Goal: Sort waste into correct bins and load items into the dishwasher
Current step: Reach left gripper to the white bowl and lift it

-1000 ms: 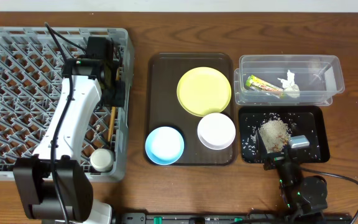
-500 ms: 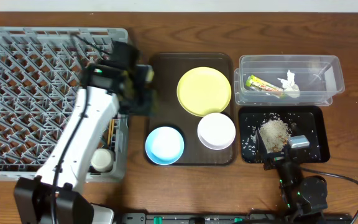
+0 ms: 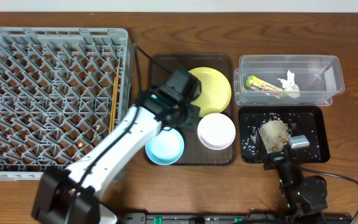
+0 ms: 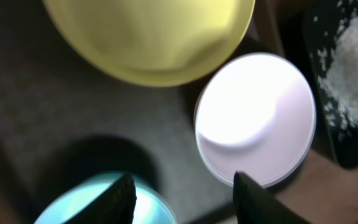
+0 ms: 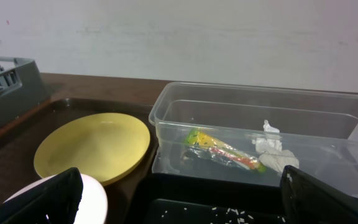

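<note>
The white bowl (image 3: 216, 130) needs its opposite edge free to load between the wires of the dishwasher rack. My left gripper needs to grab the bowl next by its rim on the side toward the dishwasher rack.
My left gripper (image 3: 190, 118) (image 4: 185, 200) hangs open and empty over the brown tray, between the light blue bowl (image 3: 166, 147) (image 4: 73, 202) and the white bowl (image 3: 216, 130) (image 4: 257, 118). The yellow plate (image 3: 217, 90) (image 4: 148, 37) lies just beyond, partly under my left arm. Two chopsticks (image 3: 113, 101) lie along the right side of the grey dishwasher rack (image 3: 48, 99). My right gripper (image 3: 283, 155) (image 5: 185, 205) rests wide open at the near edge of the black tray (image 3: 316, 148), which holds the rice heap (image 3: 274, 132). The clear tub (image 3: 319, 74) (image 5: 229, 112) contains the wrapper (image 3: 263, 84) (image 5: 219, 150) and tissue (image 3: 289, 82) (image 5: 272, 152).
The brown serving tray (image 3: 160, 68) carries the plate and both bowls, between the rack and the two bins. Loose rice grains are scattered over the black tray floor. A cable runs off the right arm's base at the table's front edge.
My left arm has swung right from the rack's right edge to above the brown tray. The chopsticks stay in the rack. The right arm has not moved.
</note>
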You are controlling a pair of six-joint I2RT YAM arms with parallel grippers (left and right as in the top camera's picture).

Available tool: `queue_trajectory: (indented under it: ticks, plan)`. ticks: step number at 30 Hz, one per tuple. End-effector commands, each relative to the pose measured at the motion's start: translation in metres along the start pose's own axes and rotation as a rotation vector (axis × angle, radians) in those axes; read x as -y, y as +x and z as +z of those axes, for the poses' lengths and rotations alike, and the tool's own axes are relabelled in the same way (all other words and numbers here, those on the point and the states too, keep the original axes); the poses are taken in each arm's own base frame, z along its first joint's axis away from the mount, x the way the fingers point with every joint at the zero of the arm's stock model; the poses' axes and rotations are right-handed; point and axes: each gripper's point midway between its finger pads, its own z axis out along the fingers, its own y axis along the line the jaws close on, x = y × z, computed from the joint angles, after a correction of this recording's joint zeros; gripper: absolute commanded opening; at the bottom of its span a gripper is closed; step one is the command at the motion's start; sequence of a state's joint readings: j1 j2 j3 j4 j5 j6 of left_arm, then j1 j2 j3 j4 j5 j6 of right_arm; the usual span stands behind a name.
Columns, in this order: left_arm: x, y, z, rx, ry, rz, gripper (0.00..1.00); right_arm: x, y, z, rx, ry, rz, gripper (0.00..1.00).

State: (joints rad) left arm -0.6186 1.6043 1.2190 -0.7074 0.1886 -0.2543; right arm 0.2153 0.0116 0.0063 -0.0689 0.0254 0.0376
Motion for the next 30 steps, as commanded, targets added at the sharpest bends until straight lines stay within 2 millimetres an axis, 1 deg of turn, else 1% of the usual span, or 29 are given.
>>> queue_trajectory:
  ticks: [1, 4, 7, 9, 10, 12, 13, 14, 16, 18, 20, 21, 23, 25, 27, 28, 30]
  plan:
    - [-0.004, 0.013, 0.032, -0.049, -0.048, -0.006, 0.51, 0.003, 0.000, 0.000, 0.002, 0.014, 0.003, 0.99]
    - [-0.002, 0.019, 0.052, -0.087, -0.056, 0.004, 0.51, 0.003, 0.000, 0.000, 0.002, 0.014, 0.003, 0.99]
    - [-0.001, 0.030, 0.076, -0.145, -0.060, 0.012, 0.49, 0.003, 0.000, 0.000, 0.002, 0.014, 0.003, 0.99]
    - [0.002, 0.040, 0.089, -0.192, -0.041, 0.010, 0.41, 0.003, 0.000, 0.000, 0.002, 0.014, 0.003, 0.99]
    - [0.006, 0.043, 0.093, -0.210, -0.015, 0.005, 0.31, 0.003, 0.000, 0.000, 0.002, 0.014, 0.003, 0.99]
    - [0.007, 0.040, 0.091, -0.202, -0.009, 0.001, 0.19, 0.003, 0.000, 0.000, 0.002, 0.014, 0.003, 0.99]
    - [0.008, 0.037, 0.086, -0.192, -0.006, -0.001, 0.11, 0.003, 0.000, 0.000, 0.002, 0.014, 0.003, 0.99]
    - [0.009, 0.032, 0.080, -0.181, -0.003, -0.003, 0.09, 0.003, 0.000, 0.000, 0.002, 0.014, 0.003, 0.99]
    - [0.010, 0.019, 0.060, -0.145, 0.001, -0.010, 0.06, 0.003, 0.000, 0.000, 0.002, 0.014, 0.003, 0.99]
    - [0.007, 0.002, 0.034, -0.091, -0.006, -0.023, 0.06, 0.003, 0.000, 0.000, 0.002, 0.014, 0.003, 0.99]
    - [-0.007, -0.013, 0.004, -0.024, -0.070, -0.033, 0.06, 0.003, 0.000, 0.000, 0.002, 0.014, 0.003, 0.99]
    - [-0.019, -0.020, -0.012, 0.015, -0.128, -0.028, 0.06, 0.003, 0.000, 0.000, 0.002, 0.014, 0.003, 0.99]
    - [-0.054, -0.032, -0.050, 0.105, -0.315, -0.013, 0.06, 0.003, 0.000, 0.000, 0.002, 0.014, 0.003, 0.99]
    - [-0.099, -0.039, -0.095, 0.202, -0.577, -0.027, 0.06, 0.003, 0.000, 0.000, 0.002, 0.014, 0.003, 0.99]
    - [-0.137, -0.040, -0.139, 0.270, -0.825, -0.046, 0.06, 0.003, 0.000, 0.000, 0.002, 0.014, 0.003, 0.99]
    - [-0.150, -0.040, -0.155, 0.290, -0.917, -0.056, 0.06, 0.003, 0.000, 0.000, 0.002, 0.014, 0.003, 0.99]
    - [-0.170, -0.040, -0.178, 0.310, -1.058, -0.072, 0.06, 0.003, 0.000, 0.000, 0.002, 0.014, 0.003, 0.99]
